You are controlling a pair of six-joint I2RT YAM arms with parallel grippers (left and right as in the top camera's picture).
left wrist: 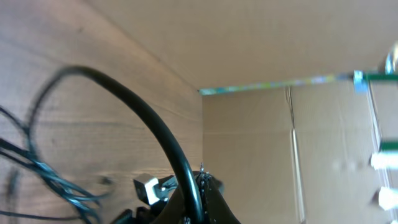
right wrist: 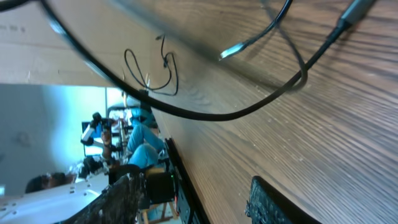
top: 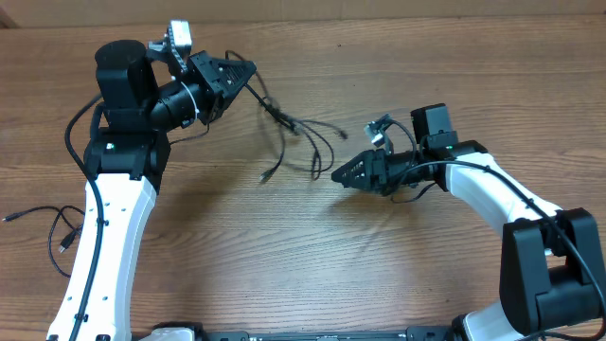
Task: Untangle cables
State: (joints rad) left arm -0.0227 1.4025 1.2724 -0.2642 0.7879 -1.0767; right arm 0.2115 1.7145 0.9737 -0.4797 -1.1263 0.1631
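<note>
The cable is tangled. My right gripper should next grab it near its plug end (top: 271, 171) (right wrist: 251, 42) and pull that plug end away from the tangle to loosen it, though this one pull won't fully untangle the cable.
Two thin black cables (top: 289, 128) hang tangled from my left gripper above the table's middle. My left gripper (top: 248, 68) is shut on one cable's upper end; in the left wrist view that cable (left wrist: 143, 118) arcs out from the shut jaws (left wrist: 199, 186). A third cable (top: 52, 227) lies apart at the left edge. My right gripper (top: 336, 173) is just right of the tangle, open and empty. In the right wrist view its fingers (right wrist: 193, 186) stand apart over bare wood, with a cable loop (right wrist: 205, 115) and a plug tip (right wrist: 231, 51) ahead.
The wooden table (top: 237, 246) carries the white arm bases at the left (top: 114, 218) and right (top: 492, 194). Thicker black robot wires run along both arms. Cardboard walls (left wrist: 280, 137) stand beyond the table's far edge.
</note>
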